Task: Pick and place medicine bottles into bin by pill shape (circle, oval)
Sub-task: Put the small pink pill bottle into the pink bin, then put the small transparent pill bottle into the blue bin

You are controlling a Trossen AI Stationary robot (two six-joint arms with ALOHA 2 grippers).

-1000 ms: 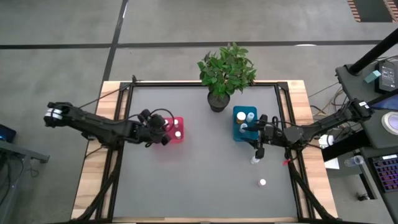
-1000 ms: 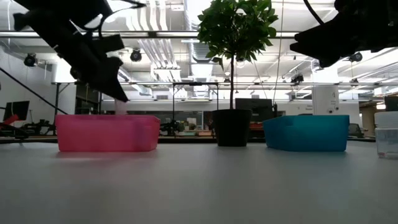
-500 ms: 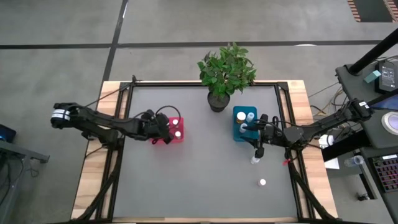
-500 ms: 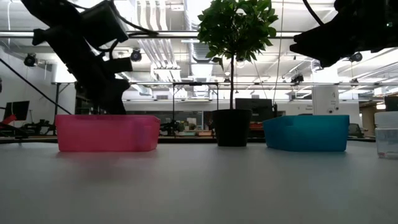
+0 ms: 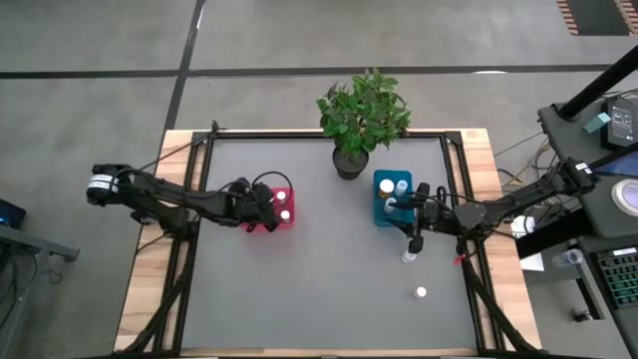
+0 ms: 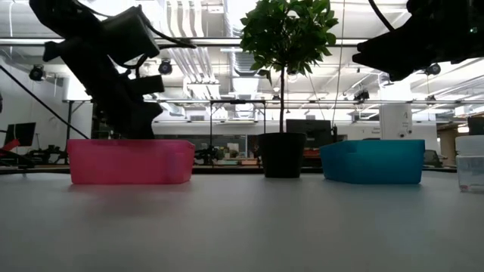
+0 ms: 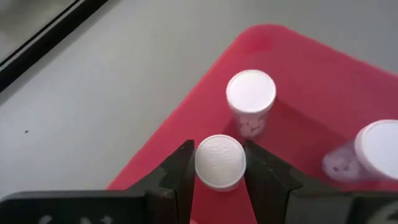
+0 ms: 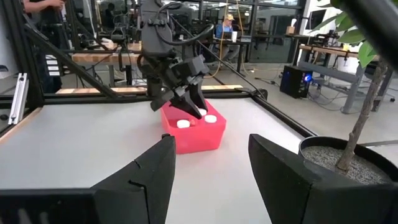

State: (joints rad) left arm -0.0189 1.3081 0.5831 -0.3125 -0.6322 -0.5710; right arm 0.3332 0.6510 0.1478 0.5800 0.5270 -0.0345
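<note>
The held bottle's cap [image 7: 221, 162] is level with the caps of its neighbours inside the red bin [image 7: 298, 137], so the bottle would stand. My left gripper needs to open now.
My left gripper [image 7: 219, 186] reaches down into the red bin [image 5: 279, 221] and is shut on a small white-capped medicine bottle [image 7: 219, 163]. Two more white-capped bottles [image 7: 250, 93] [image 7: 378, 148] stand on the red bin's floor. In the low view the left gripper [image 6: 134, 125] dips behind the red bin's wall [image 6: 128, 161]. My right gripper [image 5: 411, 211] waits open and holding nothing beside the teal bin [image 5: 391, 199], which holds bottles. Two bottles [image 5: 409, 257] [image 5: 421, 293] rest on the table near its right side. My left gripper pinches the bottle between its two fingers [image 7: 179, 174], at the sides of its white cap [image 7: 233, 163]. The fingers come slanting down from the table's left side. The bottle stays upright inside the red bin; whether its bottom rests on the bin floor is hidden.
A dark pot with a green plant [image 5: 361, 115] stands at the far edge between the two bins. One clear bottle [image 6: 470, 172] shows at the low view's right edge. The grey mat [image 5: 319, 289] lies bare toward the near edge.
My left gripper has sunk with the bottle from above the red bin's rim down into the bin, shifting a little toward the table's right. Its fingers keep the same gap on the bottle.
</note>
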